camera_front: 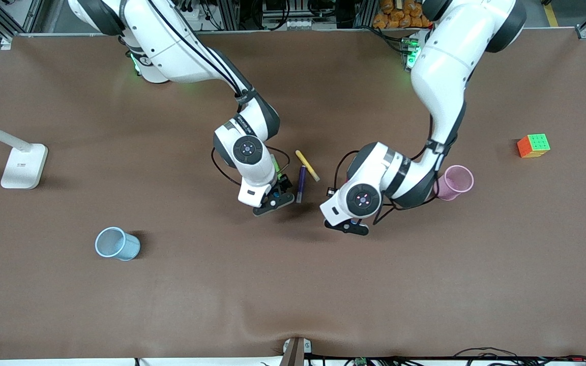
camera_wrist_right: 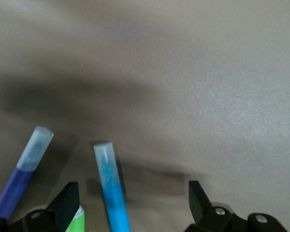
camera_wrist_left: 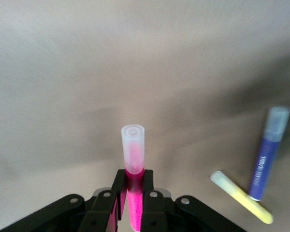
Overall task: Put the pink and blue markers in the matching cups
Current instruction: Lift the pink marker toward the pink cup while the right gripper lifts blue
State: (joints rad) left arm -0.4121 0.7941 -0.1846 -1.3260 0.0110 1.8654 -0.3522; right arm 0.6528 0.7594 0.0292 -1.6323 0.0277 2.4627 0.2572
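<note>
My right gripper closes on the blue marker (camera_wrist_right: 111, 188) now, since the marker lies between its fingers, beside both, and closing now would catch the marker.
My left gripper (camera_front: 352, 225) (camera_wrist_left: 134, 176) is shut on the pink marker (camera_wrist_left: 133, 159), whose pale cap sticks out past the fingertips, over bare table between the pens and the pink cup (camera_front: 455, 182). My right gripper (camera_front: 276, 197) (camera_wrist_right: 133, 188) is open, low over the blue marker (camera_wrist_right: 111, 188), which lies on the table between the fingers, closer to one of them. The right hand hides the blue marker in the front view. The blue cup (camera_front: 116, 243) stands toward the right arm's end, nearer the front camera.
A purple pen (camera_front: 301, 183) (camera_wrist_left: 268, 154) (camera_wrist_right: 19, 181) and a yellow pen (camera_front: 307, 165) (camera_wrist_left: 241, 197) lie between the two grippers. A green pen (camera_front: 274, 165) (camera_wrist_right: 75, 220) lies by one right finger. A colour cube (camera_front: 533, 145) and a white lamp base (camera_front: 23, 165) sit near the table's ends.
</note>
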